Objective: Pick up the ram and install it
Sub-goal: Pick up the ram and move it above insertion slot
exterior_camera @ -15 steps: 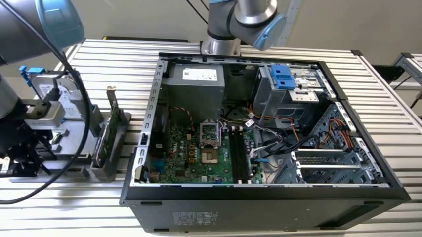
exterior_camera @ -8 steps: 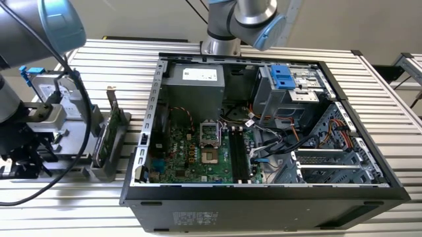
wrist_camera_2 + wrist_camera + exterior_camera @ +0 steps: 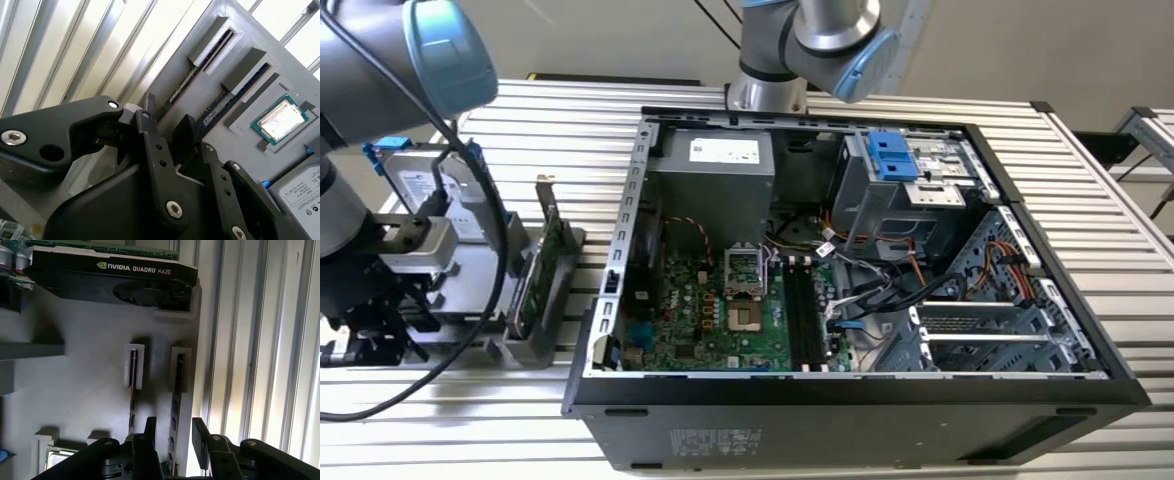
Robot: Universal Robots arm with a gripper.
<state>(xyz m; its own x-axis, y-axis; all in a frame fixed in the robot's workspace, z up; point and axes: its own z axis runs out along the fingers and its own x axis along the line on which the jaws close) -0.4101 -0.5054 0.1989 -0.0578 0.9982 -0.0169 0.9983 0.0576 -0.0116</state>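
Observation:
Next, my gripper grabs the ram by its bare middle part (image 3: 173,440), since the holder's grey slot wraps the end of the ram (image 3: 176,400).
Two ram sticks stand on edge in slots of a grey holder (image 3: 90,390). The ram (image 3: 176,400) nearer the holder's edge runs in between my gripper's (image 3: 175,437) two black fingers, which stand apart on either side of it. In the second wrist view that ram (image 3: 220,106) leads into the gap of the gripper (image 3: 167,120). The gripper is open and holds nothing. The other ram stick (image 3: 133,385) stands one slot over. In the exterior view the arm (image 3: 360,240) hangs over the holder (image 3: 467,300), at that view's left.
An open computer case (image 3: 854,390) lies on the slatted table (image 3: 1121,230), with the motherboard (image 3: 700,315) and its black slots (image 3: 803,315) showing. The holder also carries a graphics card (image 3: 115,275), a processor chip (image 3: 278,120) and a silver hard drive (image 3: 427,190).

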